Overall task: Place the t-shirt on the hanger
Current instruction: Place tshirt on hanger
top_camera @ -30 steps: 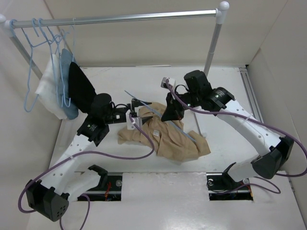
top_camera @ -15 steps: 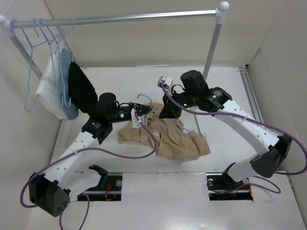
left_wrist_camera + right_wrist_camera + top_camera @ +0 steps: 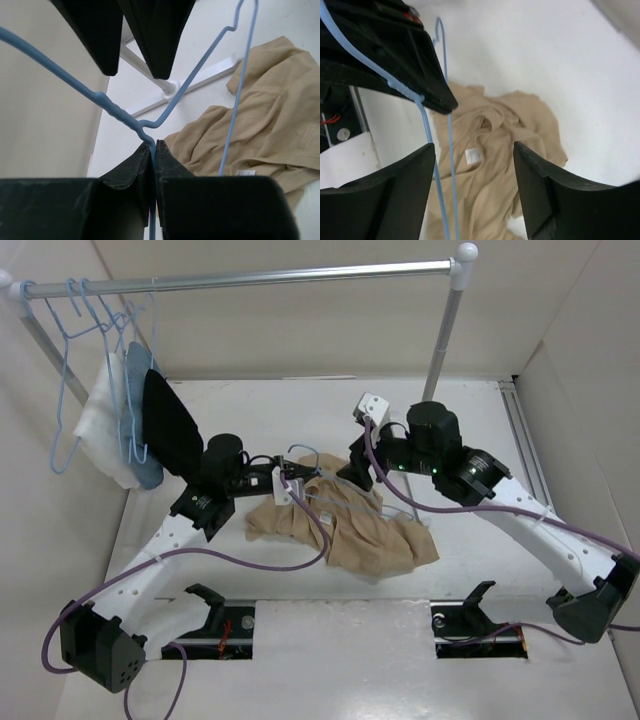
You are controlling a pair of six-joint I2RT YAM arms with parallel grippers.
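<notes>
I should next grab the light-blue hanger by its near sloping arm with my right gripper. The opposite arm of the hanger stays free to go into the t-shirt's collar.
The tan t-shirt (image 3: 345, 532) lies crumpled on the table, its white neck label facing up (image 3: 472, 156). My left gripper (image 3: 290, 477) is shut on the thin wire of a light-blue hanger (image 3: 302, 451), just below its twisted neck (image 3: 153, 146). The hanger's arms slope down over the t-shirt (image 3: 270, 120). My right gripper (image 3: 358, 468) hovers open just right of the hanger, above the shirt's collar. Its fingers (image 3: 395, 195) hold nothing, and the hanger's wires (image 3: 448, 150) hang beside the left one.
A metal rail (image 3: 280, 278) on a post (image 3: 440, 350) spans the back. At its left end hang several spare blue hangers (image 3: 75, 350), a white cloth (image 3: 100, 435), a blue cloth (image 3: 145, 465) and a black garment (image 3: 170, 425). White walls close in both sides.
My left gripper closed on the hanger below its hook. The right gripper then let go of the hanger, opened and drew back to the right. The hanger swung from lying diagonally to hook-up.
</notes>
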